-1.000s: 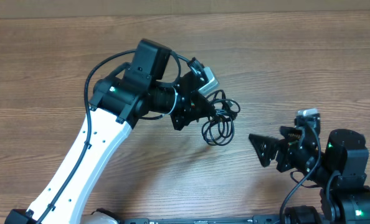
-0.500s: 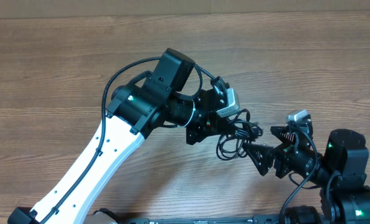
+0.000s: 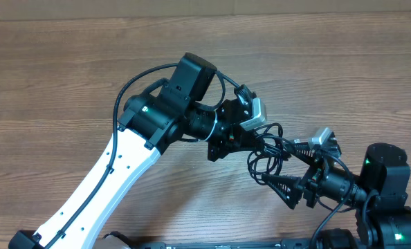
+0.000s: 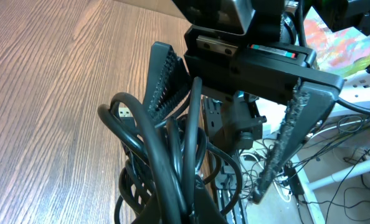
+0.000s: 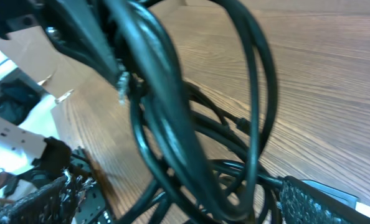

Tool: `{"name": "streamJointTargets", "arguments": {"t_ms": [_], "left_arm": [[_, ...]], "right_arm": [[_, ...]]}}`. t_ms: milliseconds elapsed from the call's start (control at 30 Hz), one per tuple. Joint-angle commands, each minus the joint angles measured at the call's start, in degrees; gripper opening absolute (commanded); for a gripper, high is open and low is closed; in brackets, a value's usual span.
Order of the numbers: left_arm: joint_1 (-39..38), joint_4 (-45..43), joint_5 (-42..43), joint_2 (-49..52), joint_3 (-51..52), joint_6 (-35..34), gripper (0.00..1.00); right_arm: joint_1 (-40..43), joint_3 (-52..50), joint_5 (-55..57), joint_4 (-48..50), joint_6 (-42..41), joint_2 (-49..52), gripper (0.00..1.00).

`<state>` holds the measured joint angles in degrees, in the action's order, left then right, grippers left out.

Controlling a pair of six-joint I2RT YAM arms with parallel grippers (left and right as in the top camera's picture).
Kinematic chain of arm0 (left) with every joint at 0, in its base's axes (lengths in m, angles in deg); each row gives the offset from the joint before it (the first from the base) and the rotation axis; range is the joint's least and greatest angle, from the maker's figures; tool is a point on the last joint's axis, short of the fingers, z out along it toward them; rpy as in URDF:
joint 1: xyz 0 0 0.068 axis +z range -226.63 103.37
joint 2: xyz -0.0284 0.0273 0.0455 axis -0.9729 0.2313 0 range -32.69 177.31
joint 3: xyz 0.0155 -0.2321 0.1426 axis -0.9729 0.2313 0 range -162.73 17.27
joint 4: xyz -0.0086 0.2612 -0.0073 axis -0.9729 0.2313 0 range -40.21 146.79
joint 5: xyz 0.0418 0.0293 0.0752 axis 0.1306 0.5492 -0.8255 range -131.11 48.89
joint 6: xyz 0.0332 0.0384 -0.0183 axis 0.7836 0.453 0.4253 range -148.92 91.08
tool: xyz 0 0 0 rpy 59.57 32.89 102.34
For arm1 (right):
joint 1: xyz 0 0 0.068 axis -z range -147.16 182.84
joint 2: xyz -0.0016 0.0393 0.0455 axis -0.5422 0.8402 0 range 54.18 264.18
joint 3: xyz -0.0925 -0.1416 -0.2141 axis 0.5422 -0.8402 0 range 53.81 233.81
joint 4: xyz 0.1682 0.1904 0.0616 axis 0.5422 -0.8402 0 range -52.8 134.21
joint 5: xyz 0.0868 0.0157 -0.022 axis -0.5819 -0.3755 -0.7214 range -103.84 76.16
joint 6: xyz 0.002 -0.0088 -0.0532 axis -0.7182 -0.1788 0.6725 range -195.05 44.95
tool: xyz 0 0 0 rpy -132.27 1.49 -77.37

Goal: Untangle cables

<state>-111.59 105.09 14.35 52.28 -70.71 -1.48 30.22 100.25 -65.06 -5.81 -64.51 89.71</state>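
Observation:
The cables pass deep between the open fingers of my right gripper in the right wrist view, so it needs to close on the bunch of cables.
The cables (image 3: 266,158) are a bunch of thin black loops hanging well above the table. My left gripper (image 3: 248,146) is shut on the top of the bunch; in the left wrist view the cables (image 4: 154,149) run up from my jaws (image 4: 179,211). My right gripper (image 3: 280,166) is open with one finger on each side of the bunch. In the right wrist view the loops (image 5: 191,124) fill the gap between its spread fingers (image 5: 179,208). A small metal-tipped plug (image 4: 123,112) shows in one loop.
The wooden table (image 3: 67,83) stretches to the left and back. The right arm's base (image 3: 389,200) stands at the front right. The left arm's white link (image 3: 102,187) crosses the front left. The table's edge and floor clutter (image 4: 353,143) show behind the right gripper.
The left arm carried the bunch to the right, then held still. The right gripper reached left and its open fingers now straddle the cables.

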Motion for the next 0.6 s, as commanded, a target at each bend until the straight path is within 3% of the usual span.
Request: {"name": "streamJointTargets", "arguments": {"t_ms": [0, 467, 533, 567], "left_arm": [[-0.33, -0.31, 0.9, -1.73, -1.64, 1.27, 0.04], [-0.33, -0.26, 0.9, -1.73, -1.64, 1.27, 0.04], [-0.33, -0.15, 0.92, -1.73, -1.64, 1.22, 0.04], [-0.33, -0.04, 0.92, -1.73, -1.64, 1.22, 0.04]], "right_arm": [[0.11, -0.33, -3.41, 0.46, 0.46, -0.04, 1.0], [0.11, -0.35, -3.3, 0.22, 0.42, -0.04, 1.0], [0.11, -0.35, -3.17, 0.22, 0.44, -0.04, 0.87], [0.11, -0.33, -1.9, 0.22, 0.44, -0.04, 0.68]]}}
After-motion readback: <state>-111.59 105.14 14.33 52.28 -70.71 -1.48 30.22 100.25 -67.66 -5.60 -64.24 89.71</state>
